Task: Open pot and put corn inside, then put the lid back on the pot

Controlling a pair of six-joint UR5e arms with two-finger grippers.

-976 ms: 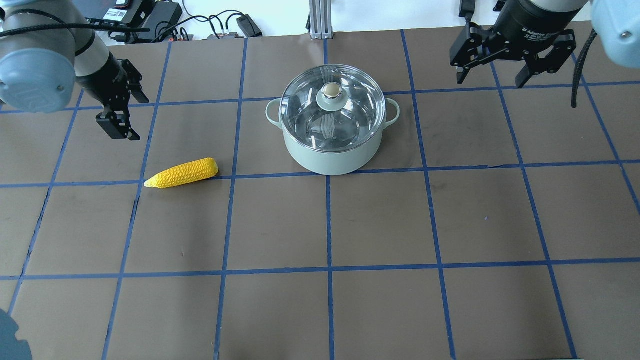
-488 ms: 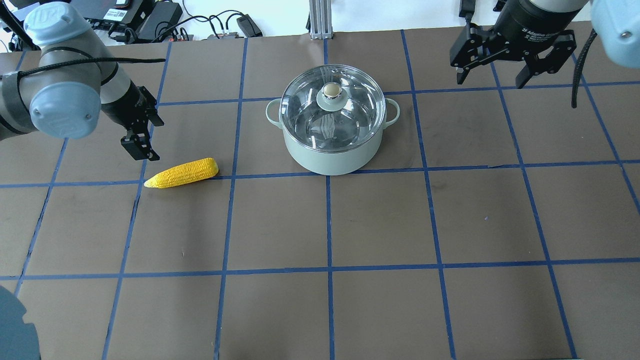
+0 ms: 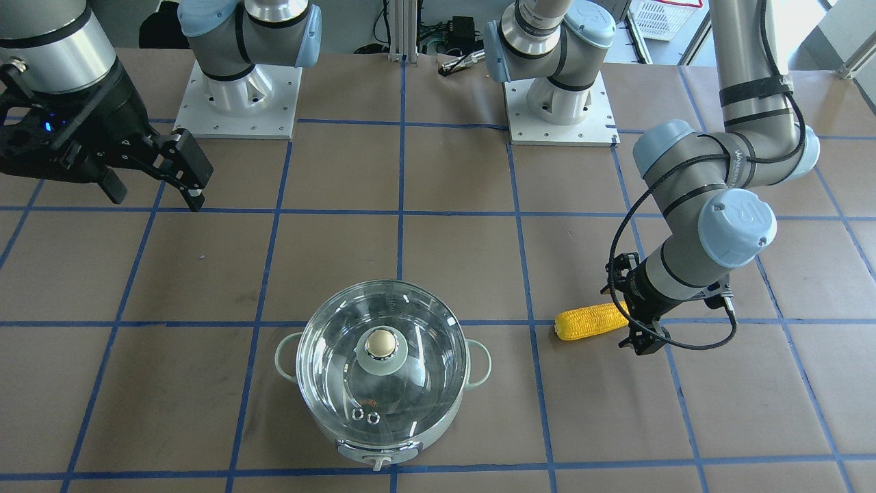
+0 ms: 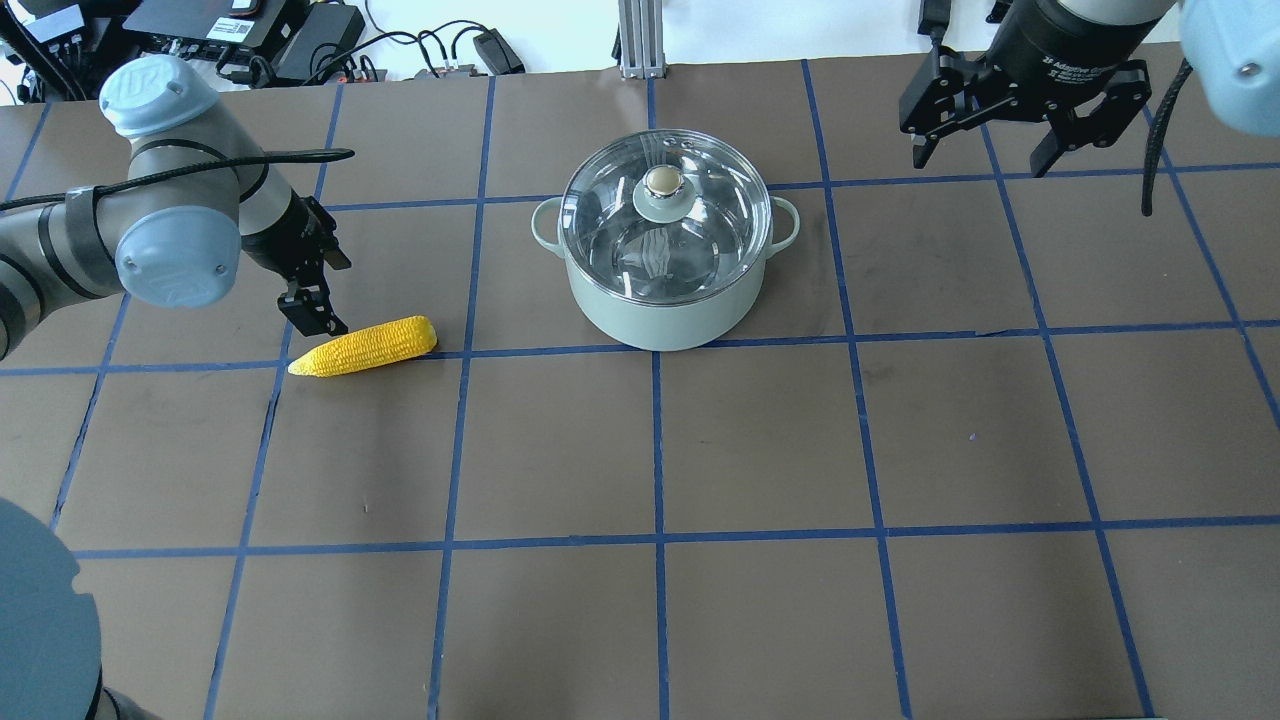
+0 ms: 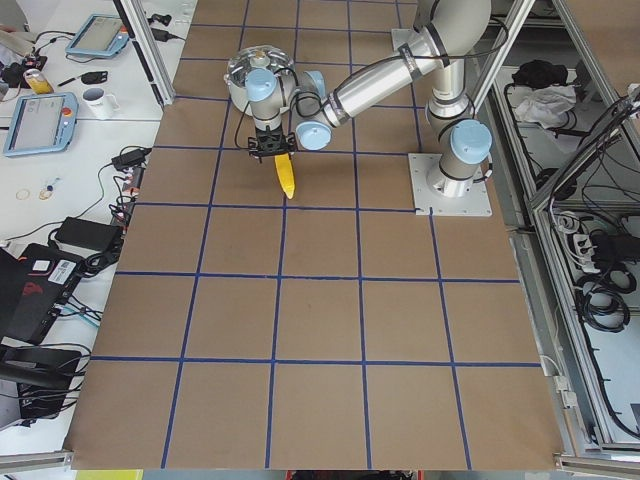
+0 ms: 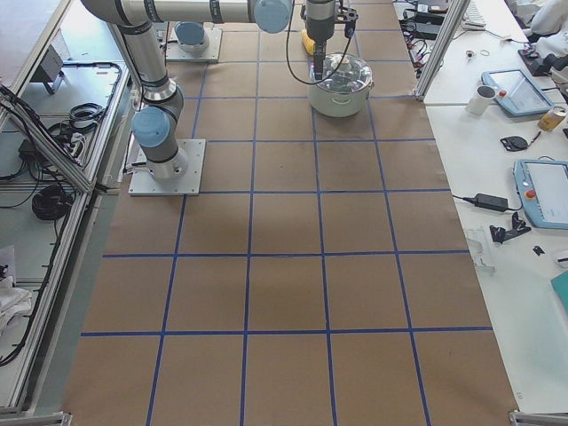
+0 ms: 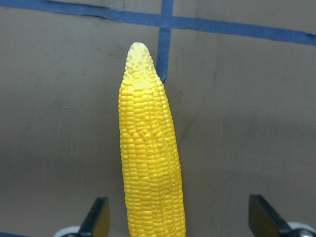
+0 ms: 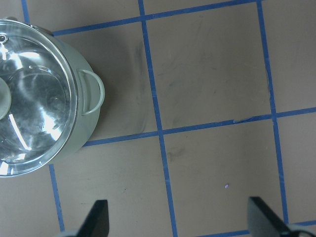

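Observation:
The corn is long and gets thinner toward a narrow tip (image 3: 562, 327). I should grab its thick middle (image 3: 609, 319) next with my left gripper to keep the corn level.
The pale mint-green pot (image 4: 660, 305) stands at mid-table with the clear glass lid (image 4: 705, 235) seated on it; the lid also shows in the front view (image 3: 417, 329). The yellow corn (image 4: 365, 346) lies on the table to the pot's left, apart from it. My left gripper (image 4: 312, 312) is open just over the corn's pointed half. In the left wrist view the corn (image 7: 150, 163) lies between the open fingers (image 7: 98, 219), closer to the left one. My right gripper (image 4: 985, 152) is open and empty, high at the far right, beyond the pot.
Cables and black electronics boxes (image 4: 300, 40) lie beyond the table's far edge, beside an aluminium post (image 4: 640, 40). Both arm base plates (image 3: 239, 103) are bolted at the robot's side of the table. Blue tape lines grid the brown tabletop.
My left arm has lowered its open gripper toward the corn. The right arm, pot, lid and corn have not moved.

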